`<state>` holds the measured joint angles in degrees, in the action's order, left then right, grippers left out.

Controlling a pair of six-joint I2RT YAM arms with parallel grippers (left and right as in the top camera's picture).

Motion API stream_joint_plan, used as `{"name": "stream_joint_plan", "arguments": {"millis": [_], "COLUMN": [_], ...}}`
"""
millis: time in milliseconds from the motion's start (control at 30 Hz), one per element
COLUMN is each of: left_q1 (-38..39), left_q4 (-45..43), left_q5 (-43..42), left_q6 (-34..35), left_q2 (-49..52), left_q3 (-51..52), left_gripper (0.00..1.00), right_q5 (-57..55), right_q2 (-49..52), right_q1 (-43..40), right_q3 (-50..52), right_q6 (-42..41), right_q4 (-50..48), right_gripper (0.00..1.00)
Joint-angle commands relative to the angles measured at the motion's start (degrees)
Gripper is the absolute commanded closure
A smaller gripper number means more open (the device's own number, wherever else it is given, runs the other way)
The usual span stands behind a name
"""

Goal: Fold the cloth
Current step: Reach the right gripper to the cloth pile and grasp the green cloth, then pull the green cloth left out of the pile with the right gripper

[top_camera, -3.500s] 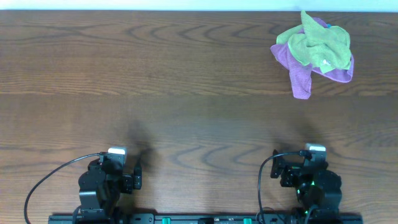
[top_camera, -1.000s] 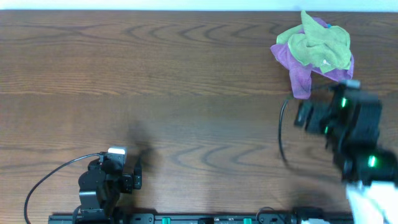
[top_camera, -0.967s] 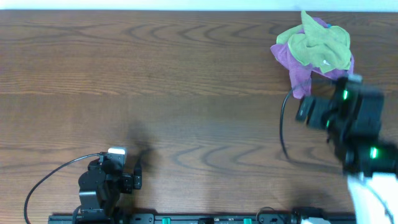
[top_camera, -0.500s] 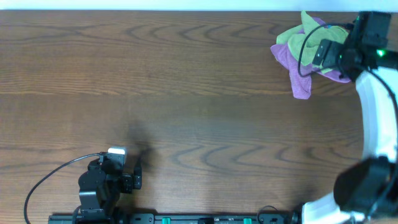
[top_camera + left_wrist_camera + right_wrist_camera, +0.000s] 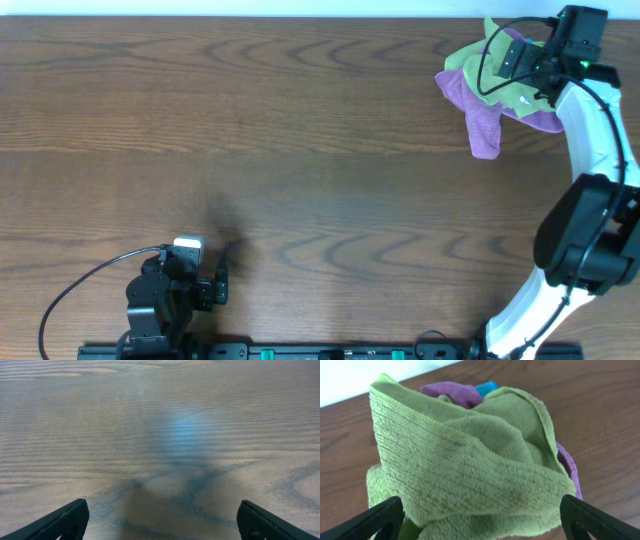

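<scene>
My right gripper lowers first and then closes on the lime-green cloth, since both fingers still hover above the lime-green cloth's near fold.
A lime-green cloth lies bunched on top of purple cloths at the table's far right. A small white tag shows on it. In the right wrist view the green cloth fills the middle of the frame, with wood showing around it. My right gripper is open, with one finger at each side of the cloth's near fold, and holds nothing. In the overhead view the right gripper hangs over the pile's right part. My left gripper is open and empty over bare wood, and it rests at the front left.
A purple cloth and a bit of blue fabric show behind the green one. The table's far edge runs just behind the pile. The right arm stretches along the right side.
My right arm has risen from its rest at the front right and reached to the cloth pile at the far right. The left arm has not moved. The pile looks unchanged.
</scene>
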<state>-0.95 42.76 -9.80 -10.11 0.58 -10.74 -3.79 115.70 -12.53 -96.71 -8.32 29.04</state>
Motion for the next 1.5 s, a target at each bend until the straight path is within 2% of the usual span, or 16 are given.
{"name": "stream_joint_plan", "arguments": {"millis": [0,233,267,300,433,800,1033,1200,1467], "left_q1": [0.2,0.2,0.2,0.2,0.2,0.2,0.2,0.2,0.2], "left_q4": [0.7,0.7,0.7,0.7,0.7,0.7,0.7,0.7,0.7], "left_q5": [0.8,0.8,0.8,0.8,0.8,0.8,0.8,0.8,0.8], "left_q6": [0.5,0.5,0.5,0.5,0.5,0.5,0.5,0.5,0.5], "left_q2": [-0.4,-0.4,-0.4,-0.4,-0.4,-0.4,-0.4,-0.4,-0.4], "left_q3": [1.1,1.1,1.1,1.1,1.1,1.1,1.1,1.1,1.1], "left_gripper": [0.05,0.05,0.05,0.05,0.05,0.04,0.04,0.05,0.05], "right_q5": [1.5,3.7,4.1,4.2,4.3,4.8,4.9,5.3,15.9], "right_q2": [1.7,5.3,5.7,6.1,5.7,-4.9,-14.1,-18.7,-21.4], "right_q1": [-0.6,-0.7,-0.7,-0.7,-0.5,2.3,8.5,14.7,26.5], "right_q3": [-1.4,-1.4,-1.4,-1.4,-1.5,-1.5,-1.5,-1.5,-1.5], "right_q6": [0.7,0.6,0.6,0.6,0.7,4.0,9.0,9.7,9.7], "right_q4": [-1.1,-2.4,-2.4,-2.5,-2.9,-1.0,9.5,17.8,27.5], "right_gripper": [0.01,0.02,0.06,0.15,0.98,0.99,0.99,0.99,0.99]}}
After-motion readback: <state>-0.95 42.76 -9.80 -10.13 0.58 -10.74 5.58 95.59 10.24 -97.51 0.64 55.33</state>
